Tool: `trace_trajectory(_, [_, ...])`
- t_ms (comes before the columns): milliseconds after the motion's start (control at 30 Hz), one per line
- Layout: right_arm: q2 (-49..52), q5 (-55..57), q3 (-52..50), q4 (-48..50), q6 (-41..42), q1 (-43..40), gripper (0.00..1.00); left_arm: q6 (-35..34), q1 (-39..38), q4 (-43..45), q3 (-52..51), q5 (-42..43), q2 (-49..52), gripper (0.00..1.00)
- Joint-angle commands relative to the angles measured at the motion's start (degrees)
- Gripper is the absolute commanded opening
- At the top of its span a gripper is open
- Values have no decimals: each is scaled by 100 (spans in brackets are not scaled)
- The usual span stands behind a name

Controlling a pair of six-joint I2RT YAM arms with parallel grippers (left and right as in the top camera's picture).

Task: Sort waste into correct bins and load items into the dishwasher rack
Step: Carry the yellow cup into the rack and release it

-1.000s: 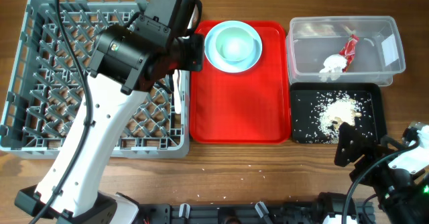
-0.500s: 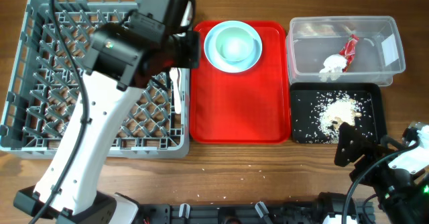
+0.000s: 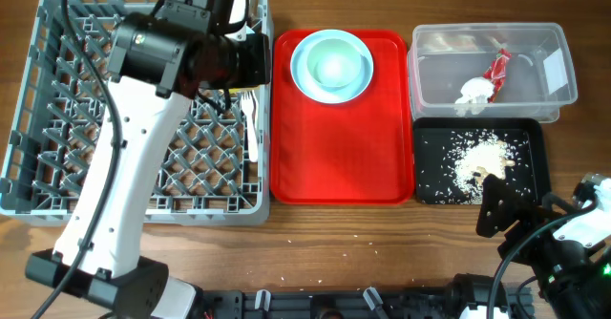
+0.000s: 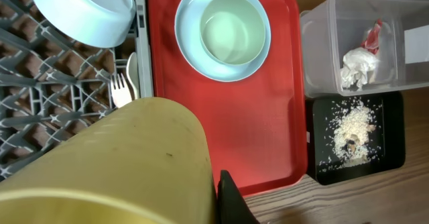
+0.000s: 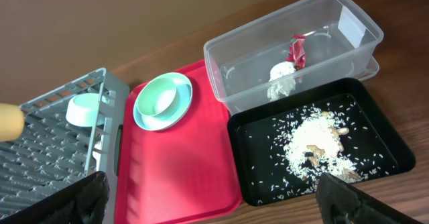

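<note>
I should keep the yellow cup (image 4: 107,163) in my left gripper until it is lower, because it hangs high above the rack's grey bars and would drop if I opened now.
My left gripper (image 3: 250,63) hangs over the right edge of the grey dishwasher rack (image 3: 57,118). In the left wrist view it (image 4: 154,207) is shut on the yellow cup (image 4: 107,163), with one black finger (image 4: 228,200) pressed to the cup's side. A light blue bowl (image 4: 84,9), a white fork (image 4: 120,90) and a spoon (image 4: 132,70) lie in the rack. The light blue plate (image 3: 331,64) sits on the red tray with a paler dish on it. The napkin (image 3: 473,92) and red wrapper (image 3: 499,66) lie in the clear tub (image 3: 558,90). Rice (image 3: 480,157) lies in the black tray (image 3: 430,138). My right gripper (image 3: 501,209) is open and empty.
The red serving tray (image 3: 334,157) lies between the rack and the two bins. The right arm is held high at the front right of the table, just in front of the black tray. My left arm crosses over the rack's front half.
My left gripper has moved left and toward the back, from the red tray's edge to over the rack, with the yellow cup. The right arm has not moved.
</note>
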Motion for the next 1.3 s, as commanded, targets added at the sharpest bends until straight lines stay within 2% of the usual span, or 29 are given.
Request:
trace_trajectory(0, [-9,-48,7,26,46,-13,100,-4,17,-2,-35,372,142,4])
trace_trajectory(700, [-9,-48,7,28,44,-13,100,2,7,-96,-35,400,162,4])
trace_trajectory(800, [-9,-48,7,26,46,-13,100,433,7,-103,-35,951,164,4])
trace_trajectory(900, [-9,-46,7,26,46,-13,100,450,98,48,-35,1290,225,4])
trace_trajectory(1000, [-9,-48,7,26,46,-13,100,505,326,28,-35,1711,448,4])
trace_trajectory(1133, [-9,-48,7,26,46,-13,100,916,802,-44,-127,2660,879,4])
trace_trajectory(1267, [-9,-48,7,28,44,-13,100,2017,1582,0,-750,5219,1274,4])
